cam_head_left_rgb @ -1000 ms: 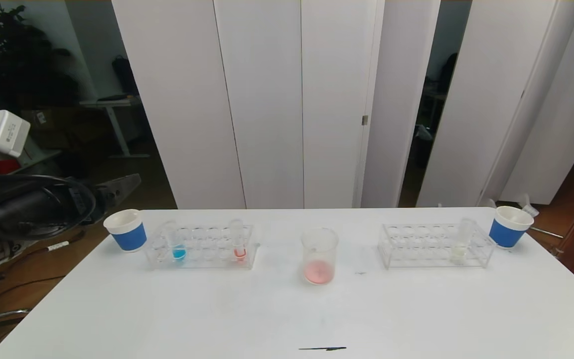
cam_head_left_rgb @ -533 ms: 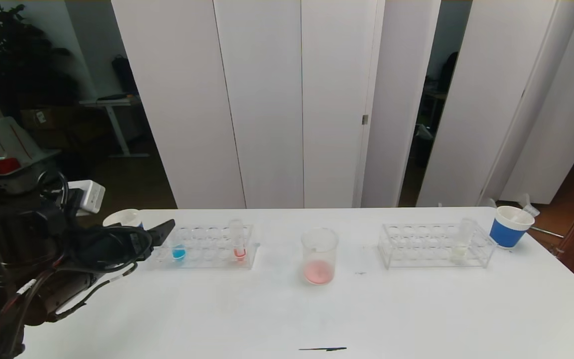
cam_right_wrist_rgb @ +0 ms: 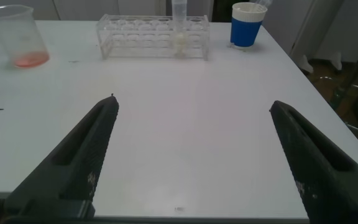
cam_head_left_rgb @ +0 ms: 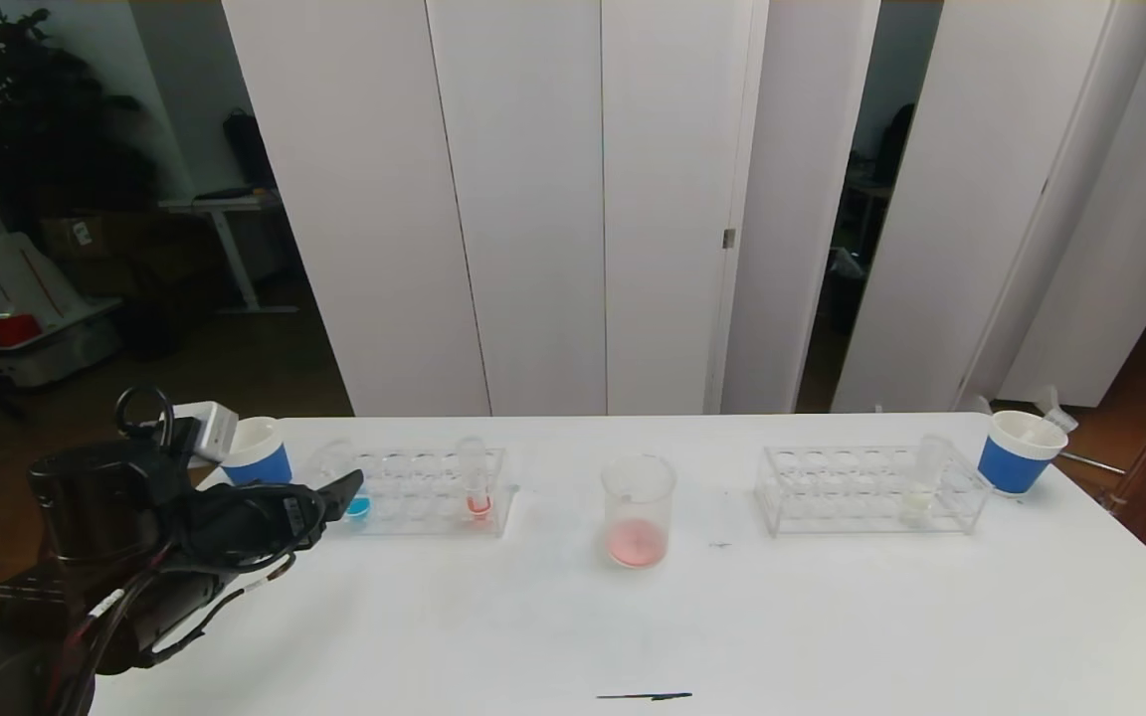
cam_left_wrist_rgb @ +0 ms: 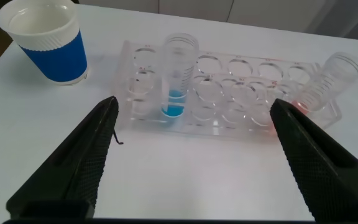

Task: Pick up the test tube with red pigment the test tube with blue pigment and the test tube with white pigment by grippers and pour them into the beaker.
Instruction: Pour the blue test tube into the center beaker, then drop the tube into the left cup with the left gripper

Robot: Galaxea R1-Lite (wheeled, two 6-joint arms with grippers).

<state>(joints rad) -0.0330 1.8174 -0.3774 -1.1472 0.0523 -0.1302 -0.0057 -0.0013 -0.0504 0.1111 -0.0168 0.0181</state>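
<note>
My left gripper should next grab the test tube just below its open rim (cam_left_wrist_rgb: 179, 57). The test tube stands above the rack (cam_left_wrist_rgb: 213, 112) there, and the rack encloses its blue-filled bottom.
The test tube with blue pigment (cam_head_left_rgb: 357, 502) stands at the left end of a clear rack (cam_head_left_rgb: 414, 517). A test tube with red pigment (cam_head_left_rgb: 477, 487) stands near the rack's right end. The beaker (cam_head_left_rgb: 638, 509) at the table's middle holds a little pink-red liquid. The test tube with white pigment (cam_head_left_rgb: 919, 487) stands in the right rack (cam_head_left_rgb: 832, 492). My left gripper (cam_head_left_rgb: 339, 494) is open, low over the table just in front of the left rack. From the wrist, the blue tube (cam_left_wrist_rgb: 178, 74) lies ahead between its fingers (cam_left_wrist_rgb: 101, 143). My right gripper (cam_right_wrist_rgb: 192, 102) hangs open over bare table, nearer than the white tube (cam_right_wrist_rgb: 179, 28).
A blue-banded paper cup (cam_head_left_rgb: 257, 452) stands left of the left rack, close behind my left arm. Another cup (cam_head_left_rgb: 1019, 452) sits at the right rack's far end. A dark mark (cam_head_left_rgb: 645, 695) lies near the front edge. White panels stand behind the table.
My left arm has come down from beside the table's left edge and moved in front of the left rack. Its jaws stayed open. Tubes and beaker have not moved.
</note>
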